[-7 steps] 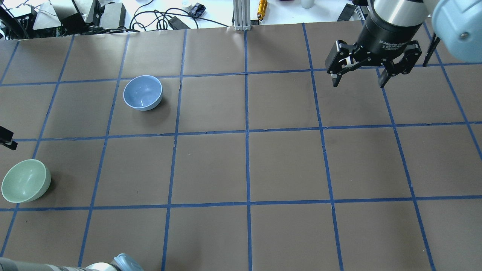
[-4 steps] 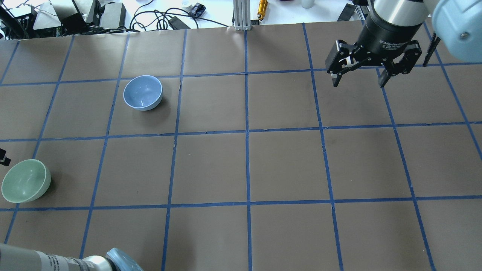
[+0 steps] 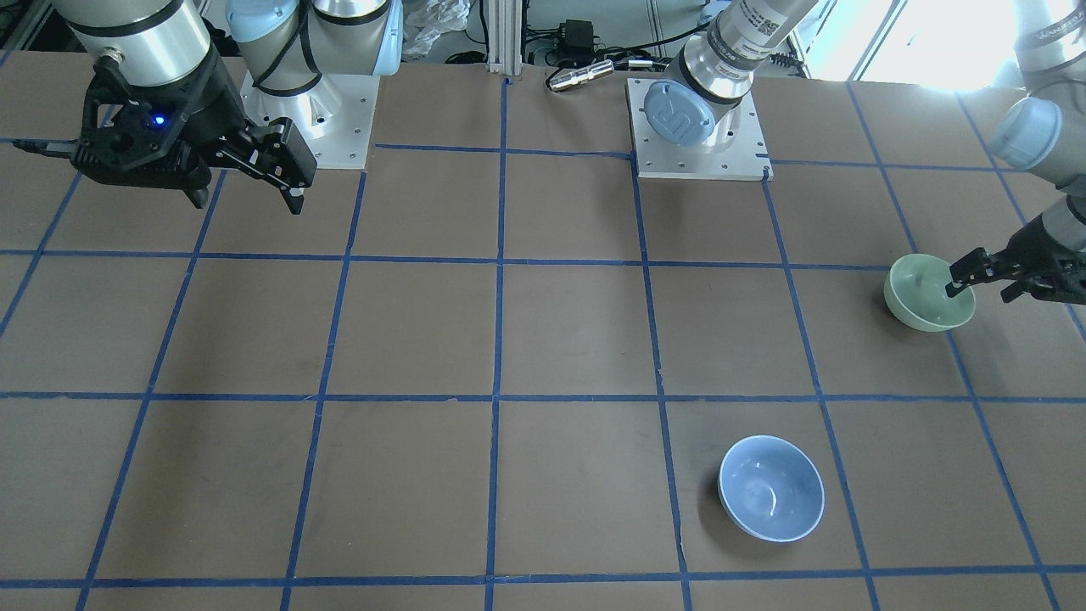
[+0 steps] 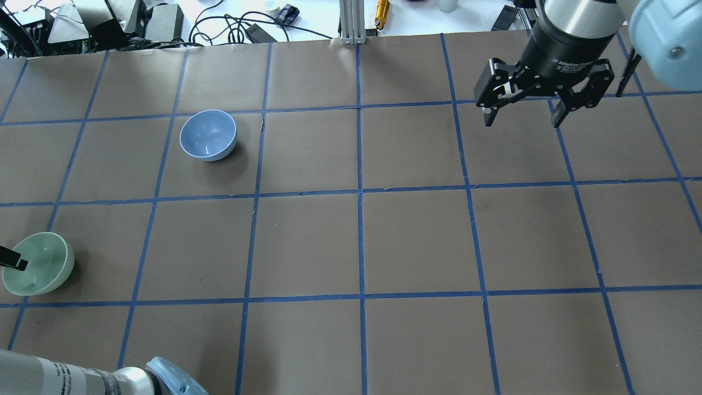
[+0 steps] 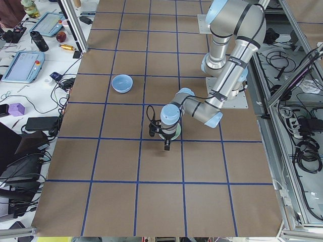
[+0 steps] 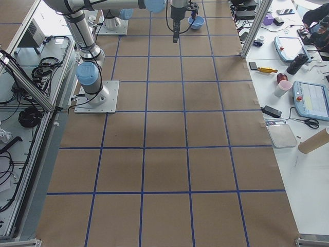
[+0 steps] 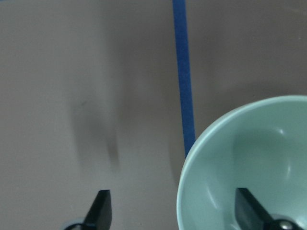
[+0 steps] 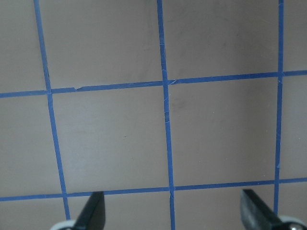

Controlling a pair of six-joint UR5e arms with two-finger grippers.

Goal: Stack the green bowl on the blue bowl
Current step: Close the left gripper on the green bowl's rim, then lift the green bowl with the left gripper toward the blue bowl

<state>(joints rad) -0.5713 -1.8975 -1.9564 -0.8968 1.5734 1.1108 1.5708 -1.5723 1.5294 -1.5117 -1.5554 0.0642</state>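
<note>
My left gripper grabs the green bowl by its rim (image 3: 957, 320) next, to stack it on the blue bowl (image 3: 771, 489).
The green bowl (image 4: 39, 264) sits upright on the table at the top view's left edge, also in the front view (image 3: 920, 295) and large in the left wrist view (image 7: 259, 158). My left gripper (image 3: 988, 285) is open and straddles the bowl's rim: one fingertip (image 7: 247, 206) is inside the bowl, the other (image 7: 100, 208) outside over the table. Only one fingertip (image 4: 15, 263) shows overhead. The blue bowl (image 4: 208, 134) stands empty farther out (image 3: 770, 499). My right gripper (image 4: 522, 118) is open and empty, high over the far right of the table (image 3: 246, 200).
Cables and boxes (image 4: 126, 22) lie beyond the table's far edge beside an aluminium post (image 4: 351, 22). My left arm's elbow (image 4: 170, 379) reaches in at the near left. The arm bases stand on mounting plates (image 3: 696, 144). Blue tape lines grid the brown table.
My left gripper has moved toward the robot and down onto the green bowl, so one finger now sits inside its rim. The left elbow shifted too. The right arm and both bowls have not moved.
</note>
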